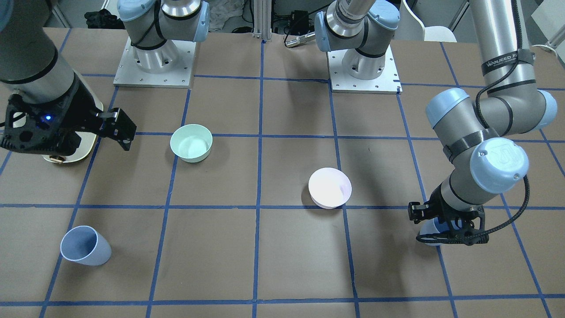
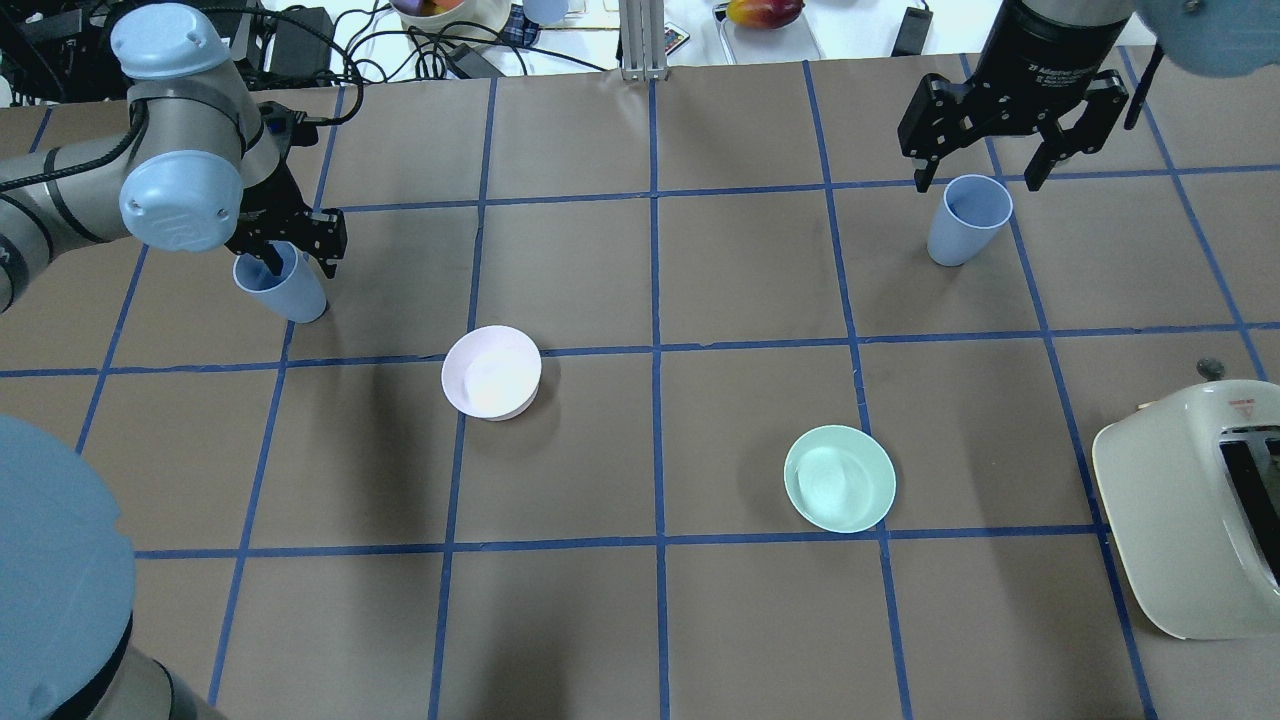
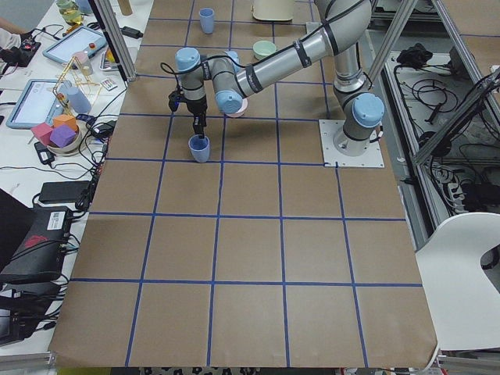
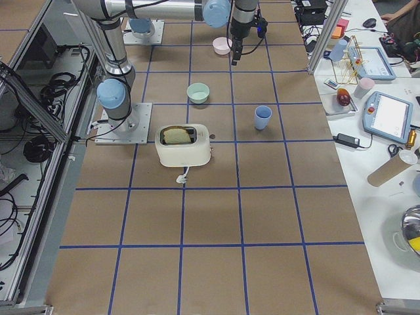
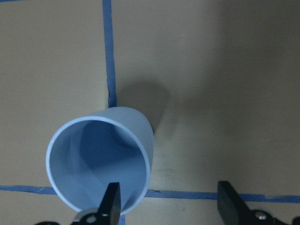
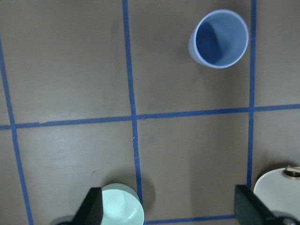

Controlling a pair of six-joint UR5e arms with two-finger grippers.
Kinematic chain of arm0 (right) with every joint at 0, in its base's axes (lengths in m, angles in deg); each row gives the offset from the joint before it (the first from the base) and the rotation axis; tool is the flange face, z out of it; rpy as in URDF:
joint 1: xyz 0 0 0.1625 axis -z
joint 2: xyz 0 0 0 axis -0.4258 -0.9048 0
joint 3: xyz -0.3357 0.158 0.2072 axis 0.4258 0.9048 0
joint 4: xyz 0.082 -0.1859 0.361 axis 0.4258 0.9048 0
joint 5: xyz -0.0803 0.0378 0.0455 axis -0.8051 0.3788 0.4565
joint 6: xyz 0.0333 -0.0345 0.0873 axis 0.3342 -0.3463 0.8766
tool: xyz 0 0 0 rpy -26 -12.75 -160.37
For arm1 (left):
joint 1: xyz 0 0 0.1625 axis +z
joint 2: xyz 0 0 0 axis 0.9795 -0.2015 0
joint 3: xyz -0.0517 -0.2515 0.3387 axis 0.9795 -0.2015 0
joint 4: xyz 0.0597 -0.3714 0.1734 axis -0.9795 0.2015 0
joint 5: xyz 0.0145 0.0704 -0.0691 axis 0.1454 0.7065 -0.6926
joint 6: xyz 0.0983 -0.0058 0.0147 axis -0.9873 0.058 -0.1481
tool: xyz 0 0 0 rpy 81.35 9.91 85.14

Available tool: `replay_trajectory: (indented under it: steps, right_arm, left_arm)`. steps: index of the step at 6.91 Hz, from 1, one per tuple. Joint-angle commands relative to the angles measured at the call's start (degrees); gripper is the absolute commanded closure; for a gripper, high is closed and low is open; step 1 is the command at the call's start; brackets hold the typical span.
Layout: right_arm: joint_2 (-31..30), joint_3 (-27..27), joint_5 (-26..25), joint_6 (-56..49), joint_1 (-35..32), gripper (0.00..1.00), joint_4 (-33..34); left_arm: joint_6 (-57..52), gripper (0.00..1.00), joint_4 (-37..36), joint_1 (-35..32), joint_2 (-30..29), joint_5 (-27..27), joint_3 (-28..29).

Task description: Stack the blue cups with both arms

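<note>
I need to grab this blue cup by its side [image 1: 427, 228] with my left gripper next, to get it ready to stack with the other blue cup [image 1: 85, 246].
One blue cup [image 2: 282, 287] stands upright at the table's left. My left gripper [image 2: 300, 255] is open and low over it. In the left wrist view one fingertip [image 5: 111, 201] is over the inside of the cup [image 5: 101, 159] and the other is outside its wall. The second blue cup [image 2: 968, 220] stands upright at the far right. My right gripper [image 2: 980, 160] is open and empty, high above it; in the right wrist view this cup [image 6: 219, 40] is well below and ahead of the gripper [image 6: 171, 208].
A pale pink bowl [image 2: 492, 372] and a mint-green bowl [image 2: 840, 478] sit mid-table between the cups. A cream toaster [image 2: 1190, 510] stands at the near right edge. Blue tape lines grid the brown table.
</note>
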Motion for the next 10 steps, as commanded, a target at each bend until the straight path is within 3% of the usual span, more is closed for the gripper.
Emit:
replay_trajectory:
  steps: [1,2,3,5,6,10]
  right_arm:
    - [6.50,0.54,0.23,-1.31,6.45,0.00,11.18]
    - [10.36,0.55,0.15,-4.97,8.05,0.00,15.57]
    - [13.53,0.63,-0.03,-8.23,8.85,0.00,17.88]
    - [16.80,0.72,0.50,-7.56,10.26,0.00,18.52]
    - [18.21,0.63,0.32,-8.34,10.26,0.00,20.69]
    - [21.29,-0.42,-0.21,-8.61,10.35,0.00,21.42]
  left_arm:
    - [-0.03,0.72,-0.47,0.00,-1.16,3.01,-0.01]
    - [0.15,0.89,-0.56,0.00,-1.43,3.65,0.08]
    - [0.24,1.00,-0.56,-0.09,-1.17,3.83,0.17]
    - [1.11,1.00,-0.38,-2.27,0.84,2.96,1.39]
    - [3.99,1.00,-0.29,-6.11,1.20,-0.09,3.31]
    - [34.17,1.00,3.31,-26.31,-4.75,-3.72,16.40]
